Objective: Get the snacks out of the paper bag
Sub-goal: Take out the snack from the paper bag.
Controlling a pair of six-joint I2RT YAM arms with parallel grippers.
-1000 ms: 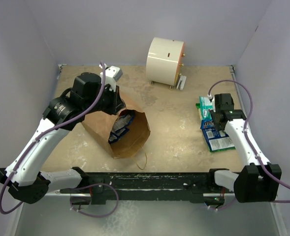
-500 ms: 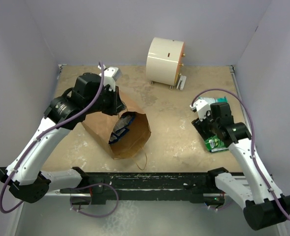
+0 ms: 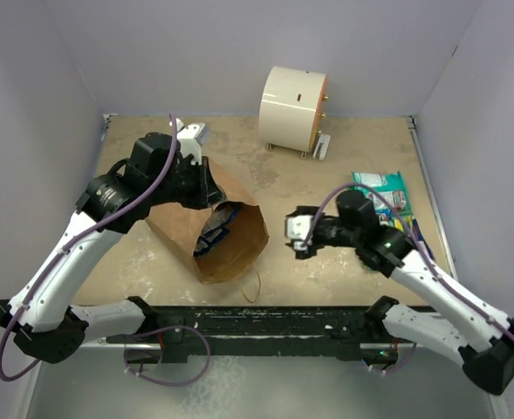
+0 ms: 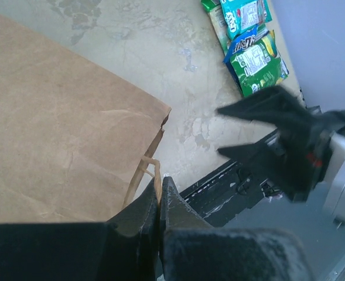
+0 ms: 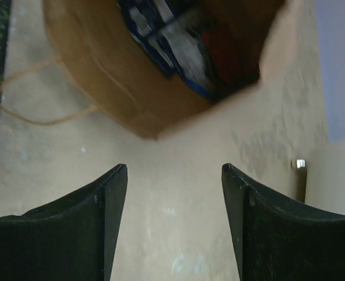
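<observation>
Next, my right gripper grabs the dark blue packet by its corner nearest the bag's opening (image 3: 224,232) (image 5: 167,69). The rest then stays free to slide out.
The paper bag (image 3: 239,249) lies on its side at centre left, its mouth facing right. Blue-and-white snacks (image 3: 215,225) show inside it. My left gripper (image 3: 207,194) is shut on the bag's upper handle; in the left wrist view the twisted loop (image 4: 150,170) runs between the closed fingertips (image 4: 167,196). My right gripper (image 3: 291,234) is open and empty, just right of the bag mouth. The right wrist view shows the mouth (image 5: 143,111) ahead of that gripper (image 5: 174,170), with blue-and-white and red packets (image 5: 178,47) inside. Several snacks (image 3: 383,194) lie at the right.
A cream cylinder (image 3: 293,109) stands at the back centre. The bag's lower handle loop (image 3: 253,286) lies on the table near the front rail (image 3: 265,319). The taken-out packets also show in the left wrist view (image 4: 248,41), near the right wall.
My right arm has swung left from the packet pile at the right to the bag's mouth, open and empty. The left arm has hardly moved and still holds the bag.
</observation>
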